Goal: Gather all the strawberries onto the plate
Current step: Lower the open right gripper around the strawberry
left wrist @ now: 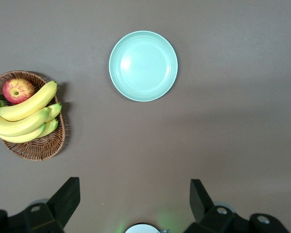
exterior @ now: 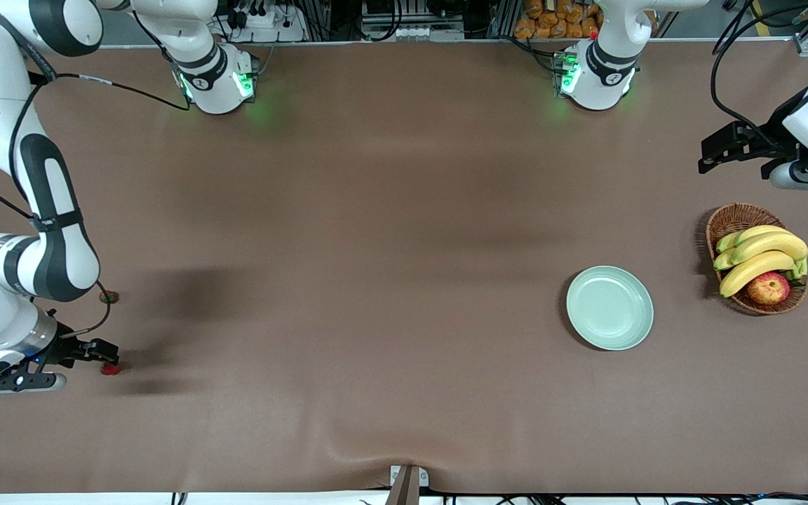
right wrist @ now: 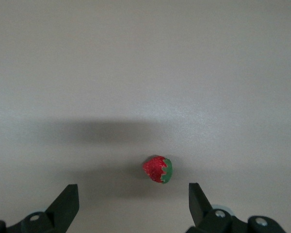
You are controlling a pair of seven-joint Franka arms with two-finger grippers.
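Note:
My right gripper grabs the strawberry by its green cap and red tip (exterior: 111, 369) next, to collect it into the plate (exterior: 609, 307).
A small red strawberry (exterior: 111, 369) with a green cap lies on the brown cloth at the right arm's end of the table. My right gripper (exterior: 105, 355) hangs open low over it. In the right wrist view the strawberry (right wrist: 158, 169) sits just ahead of the open right gripper (right wrist: 133, 201), not between its fingers. A second strawberry (exterior: 109, 297) lies farther from the front camera, beside the right arm's cable. The pale mint plate (exterior: 609, 307) rests empty toward the left arm's end. My left gripper (exterior: 709, 158) waits open above the table, with the plate (left wrist: 143, 66) in its view.
A brown wicker basket (exterior: 726, 221) with bananas (exterior: 762, 256) and a red-yellow apple (exterior: 769, 287) stands beside the plate, closer to the left arm's end. The basket (left wrist: 36, 148) also shows in the left wrist view. The cloth bulges at the front edge (exterior: 404, 456).

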